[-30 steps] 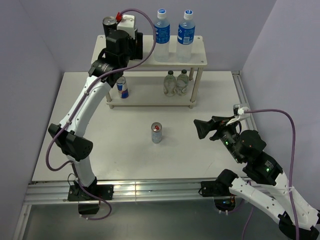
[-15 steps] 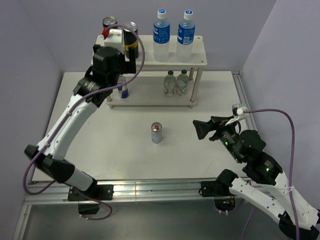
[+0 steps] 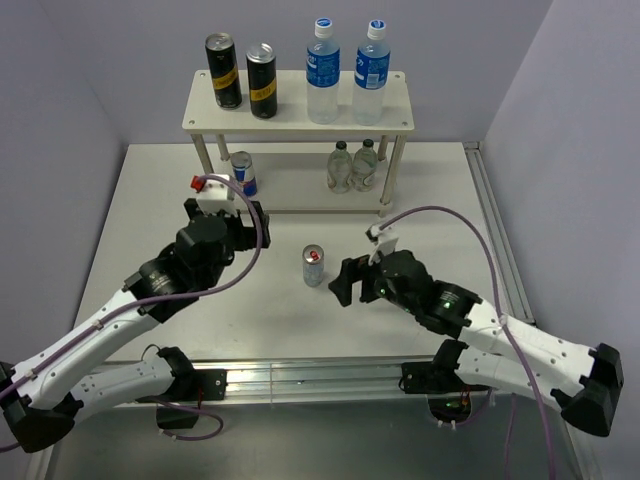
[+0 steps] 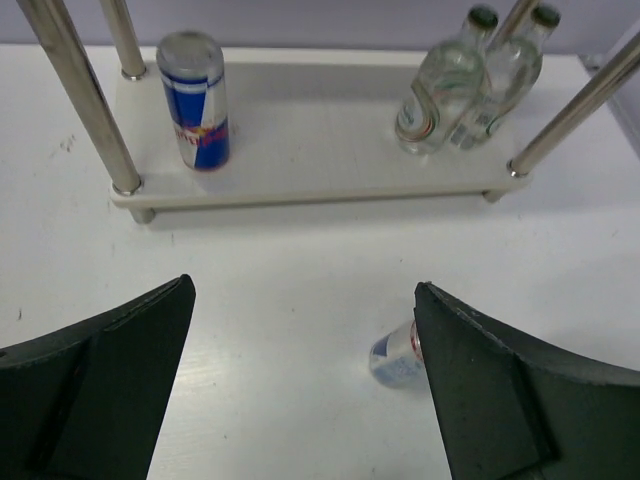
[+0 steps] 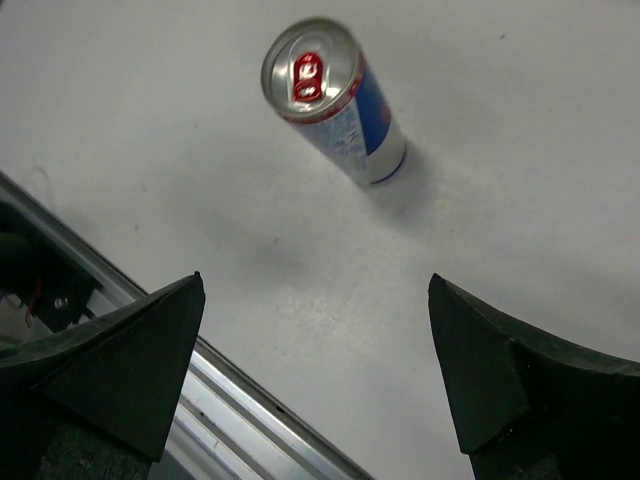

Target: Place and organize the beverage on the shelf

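Observation:
The base of the second blue-and-silver can has to be free to stand on the shelf's lower board, so my right gripper needs to grab the can by its upper sides next.
The cream shelf (image 3: 295,120) stands at the back. Its top board holds two black-and-gold cans (image 3: 243,78) on the left and two blue-labelled water bottles (image 3: 346,72) on the right. A blue-and-silver can (image 3: 243,173) stands on the lower board, also in the left wrist view (image 4: 197,100). The second blue-and-silver can (image 3: 314,266) stands alone on the table. My left gripper (image 3: 248,218) is open and empty in front of the shelf's left end. My right gripper (image 3: 343,280) is open and empty just right of the loose can (image 5: 335,100).
Two small clear bottles with dark caps (image 3: 353,166) stand on the lower board's right side, also in the left wrist view (image 4: 470,80). Thin metal legs (image 4: 85,100) carry the top board. The table's metal front rail (image 5: 230,420) runs across the lower left corner of the right wrist view.
My left arm has drawn back and down from the top board, leaving the second black-and-gold can standing there. My right arm has swung left toward the loose can.

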You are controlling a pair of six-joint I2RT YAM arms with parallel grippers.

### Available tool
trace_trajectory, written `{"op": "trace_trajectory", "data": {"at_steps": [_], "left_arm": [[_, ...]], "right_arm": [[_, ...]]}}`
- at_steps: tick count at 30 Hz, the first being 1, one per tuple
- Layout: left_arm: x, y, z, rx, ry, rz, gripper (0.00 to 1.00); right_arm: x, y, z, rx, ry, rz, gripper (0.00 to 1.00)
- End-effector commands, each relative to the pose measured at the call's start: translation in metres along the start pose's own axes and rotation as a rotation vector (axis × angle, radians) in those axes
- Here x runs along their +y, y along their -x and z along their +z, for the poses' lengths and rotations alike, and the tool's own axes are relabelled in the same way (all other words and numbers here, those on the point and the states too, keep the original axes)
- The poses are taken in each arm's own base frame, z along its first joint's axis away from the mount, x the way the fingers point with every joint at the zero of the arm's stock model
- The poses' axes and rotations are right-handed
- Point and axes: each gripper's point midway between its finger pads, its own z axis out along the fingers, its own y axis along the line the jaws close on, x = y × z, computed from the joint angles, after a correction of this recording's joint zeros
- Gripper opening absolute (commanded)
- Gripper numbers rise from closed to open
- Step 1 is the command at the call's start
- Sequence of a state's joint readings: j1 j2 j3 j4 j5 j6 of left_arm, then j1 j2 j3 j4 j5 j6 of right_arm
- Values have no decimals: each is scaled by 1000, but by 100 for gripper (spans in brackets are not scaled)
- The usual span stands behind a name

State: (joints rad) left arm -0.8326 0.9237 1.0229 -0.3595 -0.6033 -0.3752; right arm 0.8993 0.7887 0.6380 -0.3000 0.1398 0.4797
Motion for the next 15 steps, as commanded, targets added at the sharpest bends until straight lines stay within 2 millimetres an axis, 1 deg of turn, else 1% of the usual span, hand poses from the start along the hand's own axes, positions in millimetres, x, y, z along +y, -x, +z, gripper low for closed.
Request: {"op": "trace_trajectory", "data": {"at_steps": [1,2,3,5,7,8,9,10,11,13,14,15], "left_arm": [[-2,-5,-2,-42,10,-81,97],[-3,-5,-3,-47,3,-90,97],[-2,-7,-5,-49,2,-92,97],[-3,-6,-8,-58,0,-106,96],[-1,-8,-9,-56,6,-105,96],[-1,-8,-10,-59,8,-114,96],[0,-10,-10,-57,15,-115,96],[0,-11,-11,-57,17,-113,96],[1,-11,-11,-59,21,-114,96],[3,-15,-11,-62,37,-110,95],[3,-16,-11,-62,41,-109,95],[4,-19,-11,-62,46,-108,95]], "right_arm": [[24,8,18,-62,39,51,100],[27,2,27,-50,34,42,100],[27,-2,32,-45,27,37,100],[26,-4,46,-53,4,34,100],[23,-9,55,-43,-21,25,99],[25,-7,65,-59,-25,27,99],[27,-5,70,-62,-31,27,99],[25,-5,75,-62,-45,25,99],[22,-7,84,-65,-69,19,99],[19,-6,92,-76,-95,10,99],[15,-10,101,-75,-121,1,99],[13,-5,104,-92,-142,-7,99]]}}
